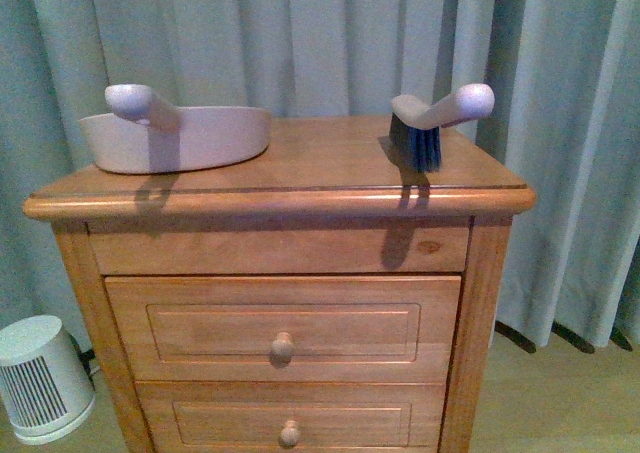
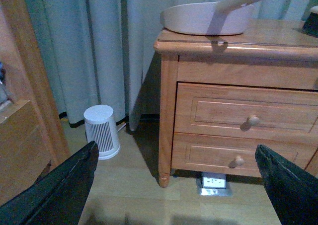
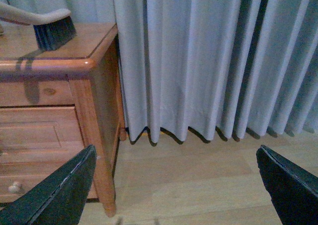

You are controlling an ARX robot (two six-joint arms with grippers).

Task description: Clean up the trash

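My left gripper grips the dustpan by its narrow rounded handle [image 1: 143,104] next, since the broad pan [image 1: 205,139] is too wide for the fingers.
No trash shows in any view. A pinkish dustpan [image 1: 180,133] with a rounded handle lies on the left of the wooden nightstand top [image 1: 300,178]. On the right stands a hand brush [image 1: 435,123], dark bristles down. The dustpan [image 2: 206,17] and brush [image 3: 49,29] also appear in the wrist views. My left gripper [image 2: 176,185] hangs open low over the floor, in front of the nightstand's left leg, nothing between its fingers. My right gripper [image 3: 176,185] is open too, empty, above bare floor to the right of the nightstand. Neither arm appears in the front view.
The nightstand has two drawers with round knobs [image 1: 283,346]. A small white ribbed heater [image 2: 102,130] stands on the floor to its left. A floor socket plate [image 2: 213,181] sits under it. Grey curtains [image 3: 208,61] hang behind. Another wooden piece [image 2: 22,111] is at the left.
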